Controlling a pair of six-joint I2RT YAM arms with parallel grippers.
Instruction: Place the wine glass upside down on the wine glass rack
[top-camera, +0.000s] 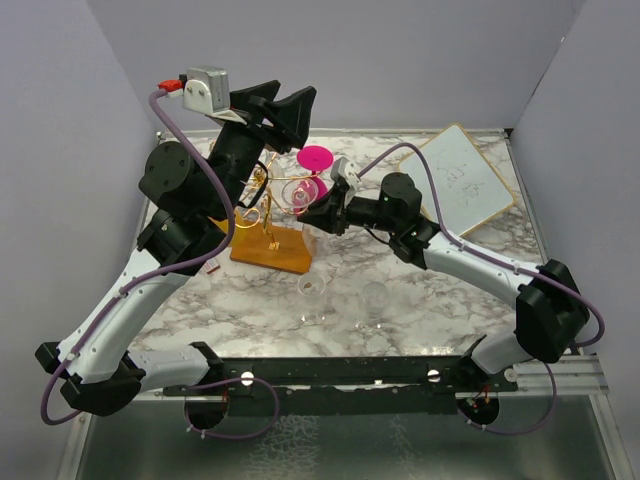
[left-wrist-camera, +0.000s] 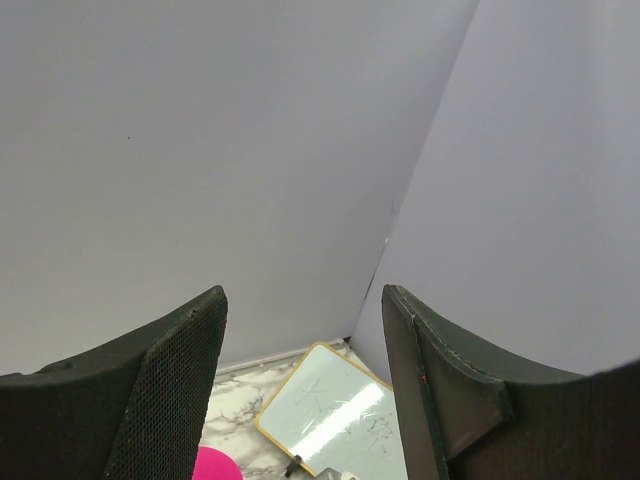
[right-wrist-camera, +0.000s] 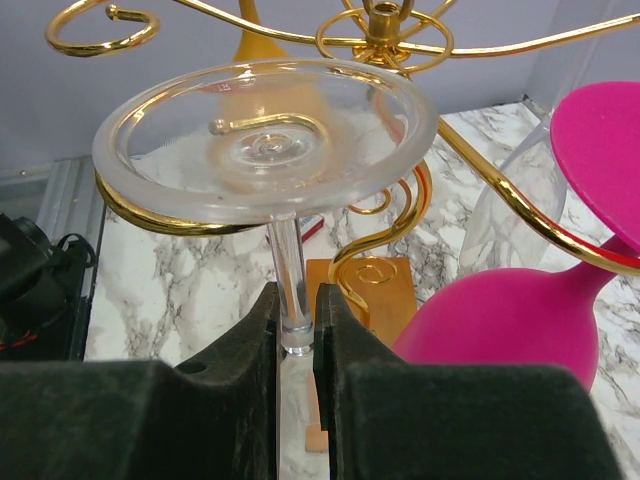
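My right gripper is ready to release the glass. The stem of the glass is hanging inside the curved gold arm, and the foot of the glass is over the arm.
The wine glass rack (top-camera: 268, 247) stands left of centre on its orange-brown base, and its gold arms fill the right wrist view (right-wrist-camera: 383, 20). My right gripper (top-camera: 320, 212) (right-wrist-camera: 296, 312) is shut on the stem of a clear wine glass (right-wrist-camera: 265, 135) held upside down. The glass's round foot is on top, with a curved gold arm running under its left rim. The bowl is hidden below the fingers. My left gripper (top-camera: 285, 100) (left-wrist-camera: 305, 320) is open and empty, raised above the rack and facing the back wall.
A pink wine glass (top-camera: 316, 158) (right-wrist-camera: 500, 320) hangs upside down on the rack right beside the clear one. Two more clear glasses (top-camera: 313, 290) (top-camera: 375, 297) stand on the marble table in front. A whiteboard (top-camera: 465, 178) (left-wrist-camera: 335, 410) lies at the back right.
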